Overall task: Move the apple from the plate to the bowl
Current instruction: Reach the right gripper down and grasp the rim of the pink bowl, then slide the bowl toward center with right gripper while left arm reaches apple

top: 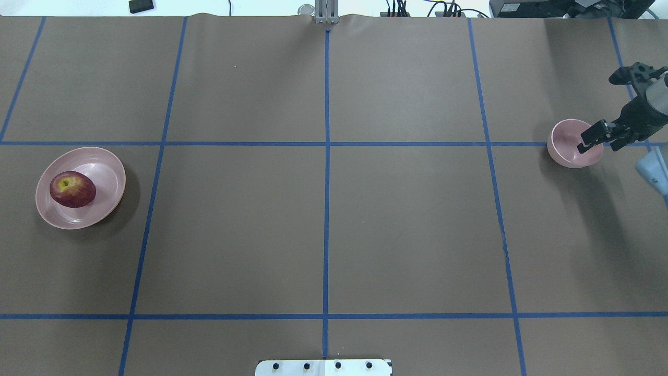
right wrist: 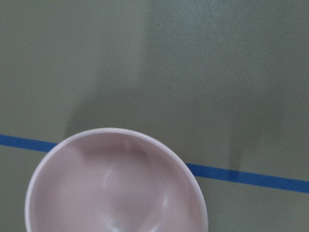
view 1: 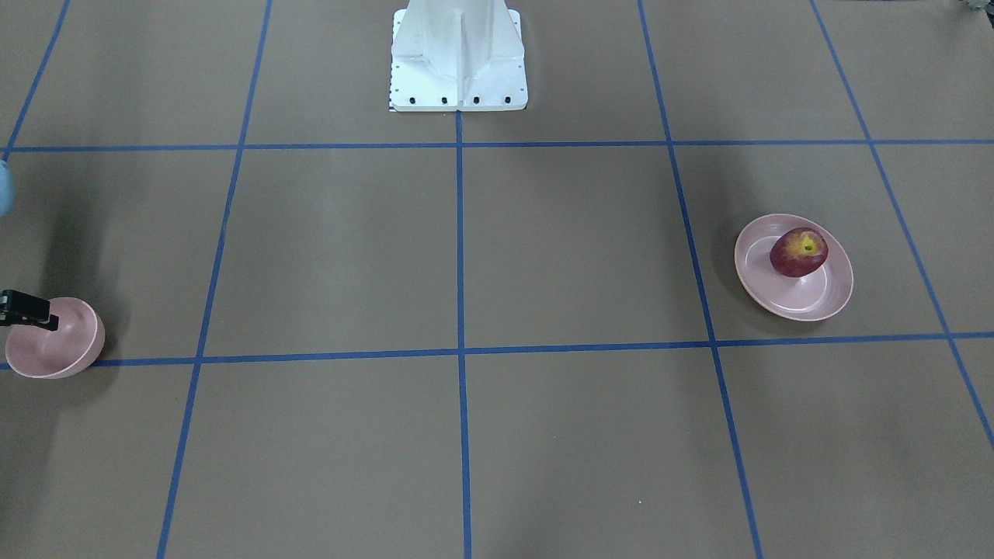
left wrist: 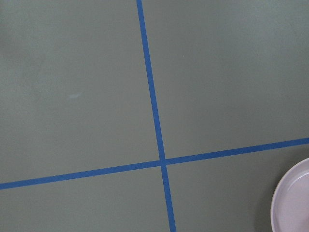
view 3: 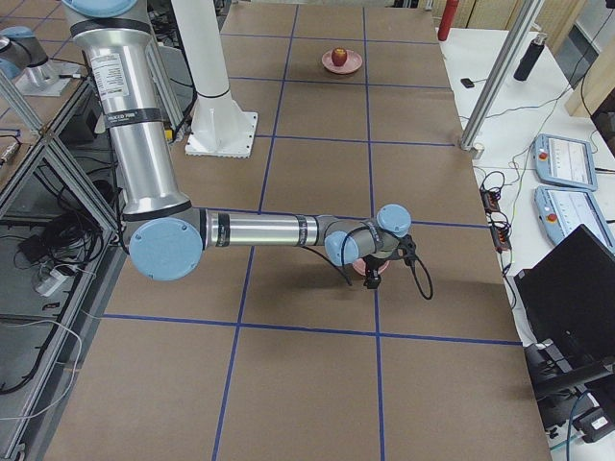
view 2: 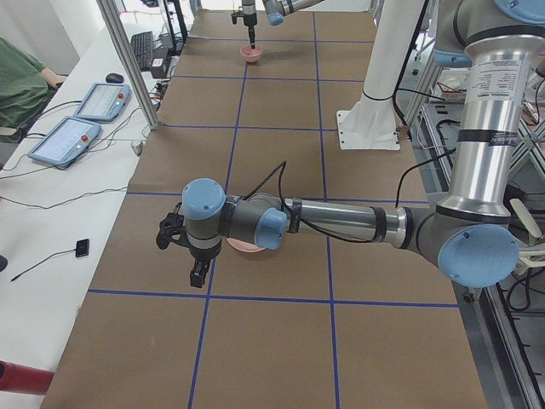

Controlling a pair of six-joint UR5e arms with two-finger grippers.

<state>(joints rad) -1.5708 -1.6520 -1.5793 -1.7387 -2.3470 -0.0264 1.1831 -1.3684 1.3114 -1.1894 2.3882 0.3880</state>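
Next, my right gripper grips the bowl by its rim (view 1: 13, 334) and brings the bowl over to receive the apple (view 1: 798, 251).
The dark red apple (top: 73, 189) lies on the wide pink plate (top: 107, 169) at the table's left end; both also show in the front view, apple (view 1: 798, 251) and plate (view 1: 815, 299). The small deep pink bowl (top: 566, 143) stands at the right end. My right gripper (top: 605, 138) hangs open over it. One finger (view 1: 31, 309) is above the bowl's inside (view 1: 66, 341) and the other is outside the rim. The bowl is empty in the right wrist view (right wrist: 116, 188). My left gripper (view 2: 180, 256) hovers beside the plate (view 2: 245, 247); I cannot tell if it is open.
The white robot pedestal (view 1: 458, 58) stands at the table's middle back. Blue tape lines (top: 326, 183) grid the brown table. A side bench holds tablets (view 2: 85, 119), with a metal post (view 2: 128, 60) beside it. The left wrist view shows only the plate's rim (left wrist: 294, 203).
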